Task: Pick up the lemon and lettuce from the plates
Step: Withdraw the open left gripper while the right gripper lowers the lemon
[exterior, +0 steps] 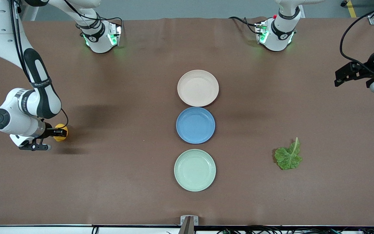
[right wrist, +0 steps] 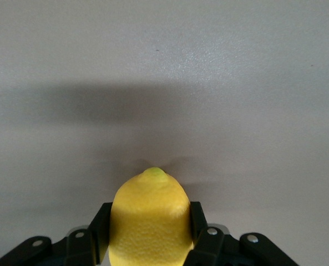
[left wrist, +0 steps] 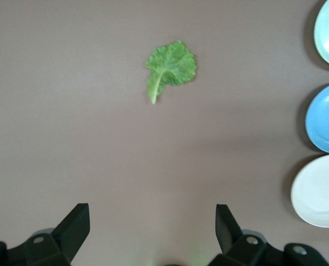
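Note:
The lemon's lower edge sits on the table's top in the front view, so it is now time for my right gripper to release the lemon.
My right gripper (exterior: 57,132) is shut on the yellow lemon (exterior: 62,133), held low over the bare table at the right arm's end. In the right wrist view the lemon (right wrist: 150,216) sits between both black fingers (right wrist: 100,233). The lettuce (exterior: 289,156) lies flat on the table toward the left arm's end, on no plate. It also shows in the left wrist view (left wrist: 171,65). My left gripper (exterior: 339,79) is open and empty, raised over the table's left-arm end; its fingers (left wrist: 75,226) stand wide apart. The beige-pink plate (exterior: 198,88) and the pale green plate (exterior: 194,170) are both bare.
A bare blue plate (exterior: 195,125) sits between the two other plates in a row down the table's middle. The three plates also show at the edge of the left wrist view (left wrist: 326,116). The brown table (exterior: 115,182) has open surface on both sides of the row.

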